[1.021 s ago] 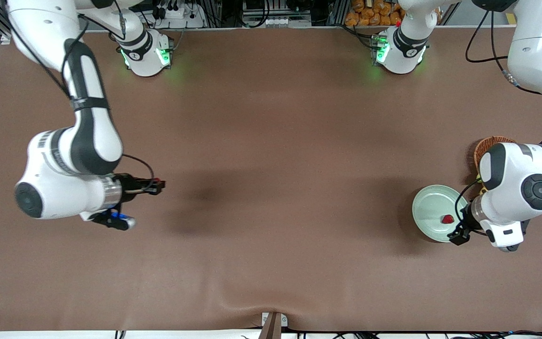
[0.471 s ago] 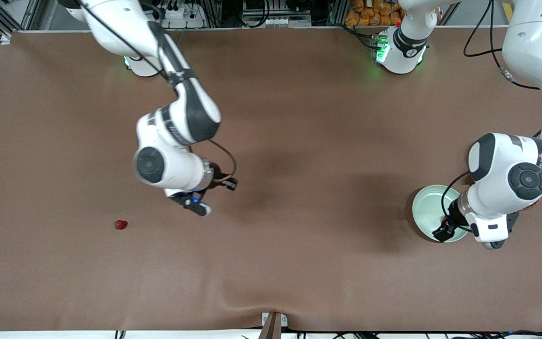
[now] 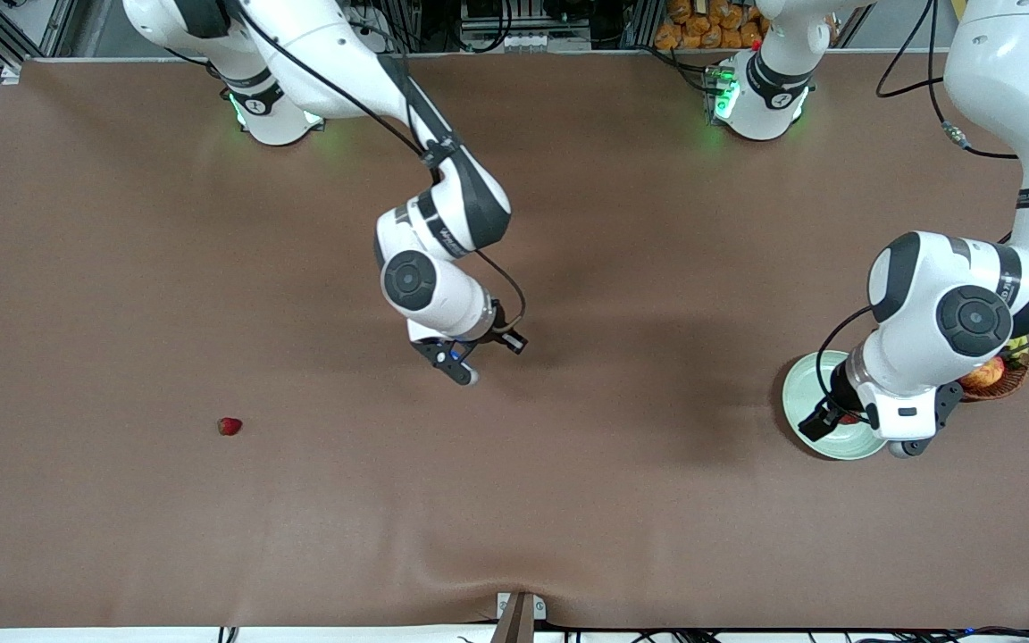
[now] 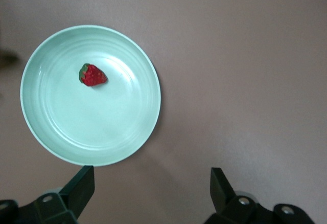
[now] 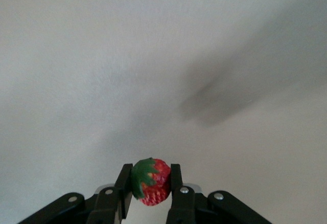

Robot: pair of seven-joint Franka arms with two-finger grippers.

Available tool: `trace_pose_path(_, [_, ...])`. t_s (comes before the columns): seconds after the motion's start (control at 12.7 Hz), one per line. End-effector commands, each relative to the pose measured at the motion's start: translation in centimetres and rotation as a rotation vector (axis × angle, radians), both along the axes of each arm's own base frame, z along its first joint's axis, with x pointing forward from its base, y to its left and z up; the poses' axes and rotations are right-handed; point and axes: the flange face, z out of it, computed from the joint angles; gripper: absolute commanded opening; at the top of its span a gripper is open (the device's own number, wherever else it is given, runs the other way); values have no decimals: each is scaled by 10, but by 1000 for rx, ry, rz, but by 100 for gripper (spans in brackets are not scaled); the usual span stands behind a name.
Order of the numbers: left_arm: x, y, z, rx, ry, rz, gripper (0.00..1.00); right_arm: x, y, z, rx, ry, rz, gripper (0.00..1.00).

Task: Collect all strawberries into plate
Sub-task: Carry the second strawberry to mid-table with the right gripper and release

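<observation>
I need to lower the strawberry [image 5: 152,182] about 6 cm before my right gripper lets go of it. It is hanging above the brown cloth in the right wrist view.
My right gripper [image 3: 513,340] is up over the middle of the table, shut on a strawberry [image 5: 152,184] with a green cap; its own point in the right wrist view [image 5: 149,173] lies between the two fingers. A second strawberry [image 3: 229,426] lies on the table toward the right arm's end. A third strawberry [image 4: 92,75] lies in the pale mint-green plate [image 4: 61,127], which stands toward the left arm's end [image 3: 800,384]. My left gripper [image 3: 815,426] hangs open and empty over the plate's rim, and its fingers [image 4: 82,184] straddle bare table beside the plate.
A brown wicker basket [image 3: 1001,381] with a red-yellow apple [image 3: 984,373] stands beside the plate, mostly hidden under the left arm. The brown table cloth [image 3: 568,500] has a small ridge at the edge nearest the front camera.
My right arm has swung from the right arm's end to the table's middle with the strawberry in its grip, uncovering the strawberry on the table. My left arm has shifted slightly over the plate.
</observation>
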Motion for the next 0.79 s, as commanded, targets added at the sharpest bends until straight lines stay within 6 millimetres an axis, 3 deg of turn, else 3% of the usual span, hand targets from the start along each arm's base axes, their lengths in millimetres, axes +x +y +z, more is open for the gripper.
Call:
trace_pose_path(0.0, [-13, -20, 7, -4, 7, -54, 100, -12, 21, -36, 20, -25, -78, 2])
trace_pose_path(0.16, [-16, -34, 2, -12, 14, -74, 100, -25, 38, -55, 41, -54, -102, 4])
trace_pose_path(0.24, [-17, -41, -3, -20, 22, -85, 100, -30, 43, -57, 41, -48, -111, 28])
trace_pose_path(0.31, [-19, -52, -4, -31, 24, -102, 100, -26, 37, -56, 34, -33, -122, 99])
trace_pose_path(0.55, [-23, -82, -15, -40, 39, -146, 100, -15, 23, -32, 26, 18, -118, 100])
trace_pose_path(0.71, [-26, -101, -27, -47, 51, -175, 100, 8, -5, 3, 30, 81, -132, 100])
